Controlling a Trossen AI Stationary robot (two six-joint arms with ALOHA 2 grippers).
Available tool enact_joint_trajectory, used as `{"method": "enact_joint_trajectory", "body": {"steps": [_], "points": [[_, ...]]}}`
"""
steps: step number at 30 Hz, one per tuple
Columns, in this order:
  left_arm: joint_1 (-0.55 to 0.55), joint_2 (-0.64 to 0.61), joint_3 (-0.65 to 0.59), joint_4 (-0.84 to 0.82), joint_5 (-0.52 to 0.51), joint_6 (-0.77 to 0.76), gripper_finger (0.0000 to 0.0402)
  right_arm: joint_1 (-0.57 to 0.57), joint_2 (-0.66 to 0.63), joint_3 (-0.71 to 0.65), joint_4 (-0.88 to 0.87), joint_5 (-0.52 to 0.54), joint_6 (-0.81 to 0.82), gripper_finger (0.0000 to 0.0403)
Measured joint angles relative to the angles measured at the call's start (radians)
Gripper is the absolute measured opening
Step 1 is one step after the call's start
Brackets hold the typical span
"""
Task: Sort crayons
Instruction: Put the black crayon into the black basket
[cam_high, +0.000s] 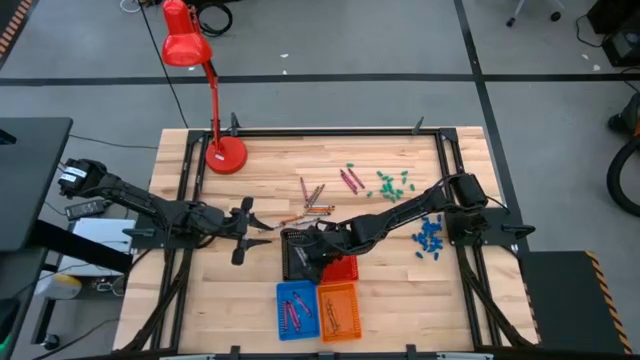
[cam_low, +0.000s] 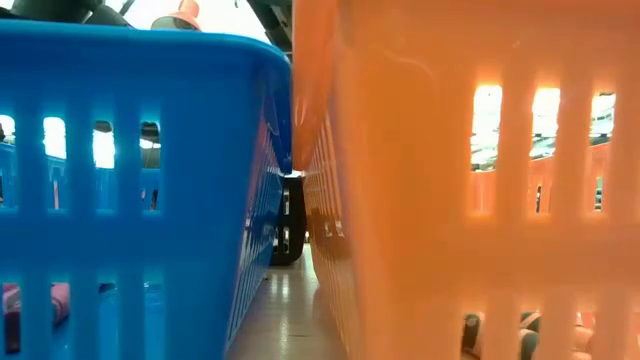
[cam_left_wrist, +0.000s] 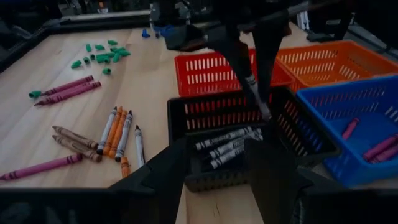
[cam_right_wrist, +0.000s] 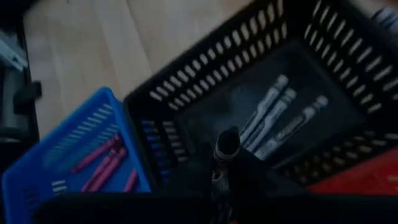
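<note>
Another black crayon needs to be grabbed next by its blunt end (cam_left_wrist: 140, 162) with my left gripper. Then I sort that crayon into the black basket (cam_left_wrist: 211, 174).
My right gripper (cam_high: 312, 254) reaches over the black basket (cam_high: 298, 256) and is shut on a grey-wrapped dark crayon (cam_left_wrist: 256, 94). Several like crayons (cam_left_wrist: 225, 147) lie on that basket's floor. Maroon crayons (cam_right_wrist: 102, 163) lie in the blue basket (cam_high: 293, 310). Loose crayons lie flat on the table: orange, tan and grey ones (cam_left_wrist: 115, 132), and maroon ones (cam_left_wrist: 67, 89). My left gripper (cam_high: 248, 232) stands open to the left of the black basket with nothing between its fingers. My right gripper pinches the crayon's upper part (cam_left_wrist: 250, 81) between its two fingers, slanting down from above. The crayon hangs tilted below the fingers, its lower tip (cam_left_wrist: 266, 114) inside the black basket. Whether the tip touches the crayons below, I cannot tell.
A red basket (cam_high: 342, 268) stands right of the black one, an orange basket (cam_high: 338, 311) beside the blue one at the near edge. Green pieces (cam_high: 392, 183) and blue pieces (cam_high: 430, 236) lie at the right. A red lamp (cam_high: 225, 155) stands far left.
</note>
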Motion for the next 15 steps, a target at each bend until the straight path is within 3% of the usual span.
{"method": "enact_joint_trajectory", "body": {"steps": [15], "points": [[0.024,0.054,0.0,-0.174,-0.004,-0.097,0.0176,-0.062,-0.024,0.0,-0.019,-0.04,-0.032,0.0124]]}}
